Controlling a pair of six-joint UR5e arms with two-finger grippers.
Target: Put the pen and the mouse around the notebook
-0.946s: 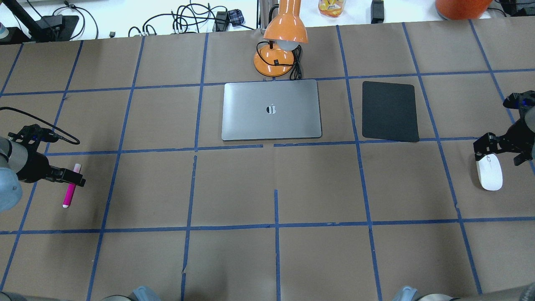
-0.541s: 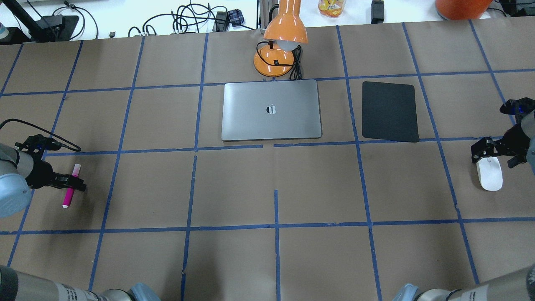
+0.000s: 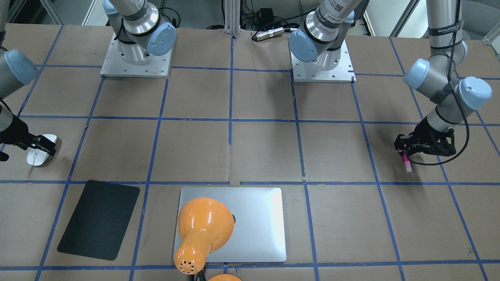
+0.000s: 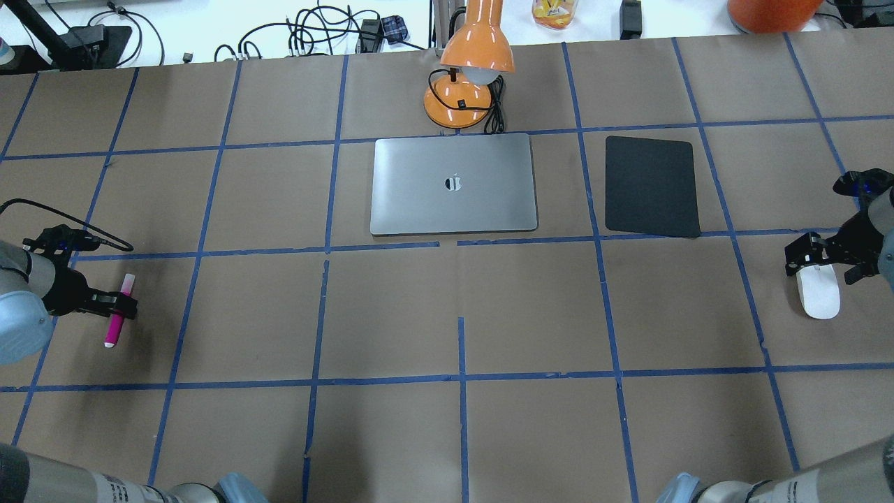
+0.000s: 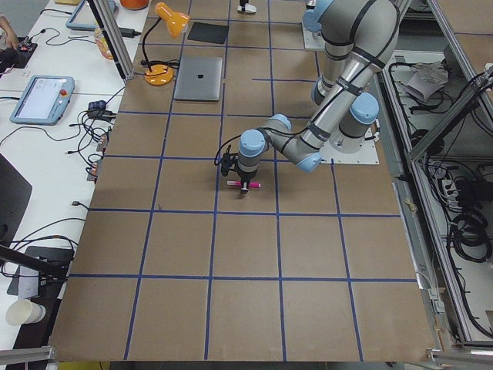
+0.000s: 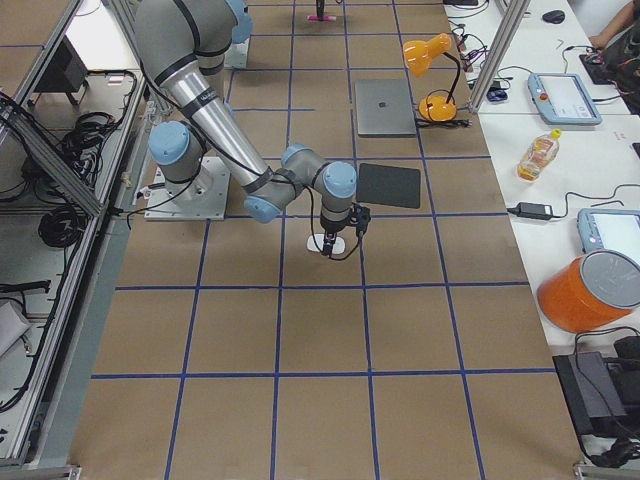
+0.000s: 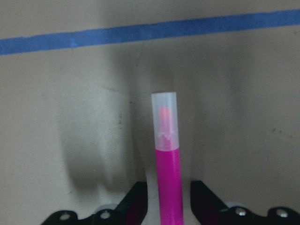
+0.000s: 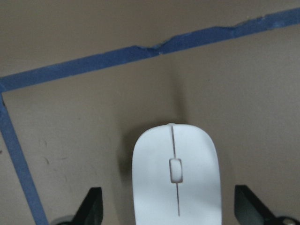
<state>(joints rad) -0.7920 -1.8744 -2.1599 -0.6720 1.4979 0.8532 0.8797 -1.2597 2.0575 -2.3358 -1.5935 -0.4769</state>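
The white mouse needs to end up beside the notebook [image 3: 258, 224], so the robot's right gripper should next grab it by its long side edges and then set it down there.
The pink pen [image 4: 111, 334] lies on the table at the far left, its pale cap [image 7: 164, 117] pointing away from the robot. My left gripper [image 4: 116, 306] is low over the pen's middle and open, one finger [image 7: 137, 200] on each side with a narrow gap to the pen. At the far right the white mouse [image 4: 819, 297] rests flat on the table. My right gripper [image 4: 824, 264] hangs open over its far end, fingers [image 8: 93, 206] spread wider than the mouse [image 8: 176, 178]. The silver notebook [image 4: 454, 184] lies closed at the middle back.
An orange desk lamp [image 4: 466, 77] stands right behind the notebook, its head overhanging it in the front-facing view. A black mat [image 4: 651, 186] lies to the notebook's right. Blue tape lines grid the brown table [image 4: 461, 419].
Both grippers have come down closer to the table. The left one now straddles the pen lower; the right one has shifted nearer over the mouse. Pen and mouse have not moved.
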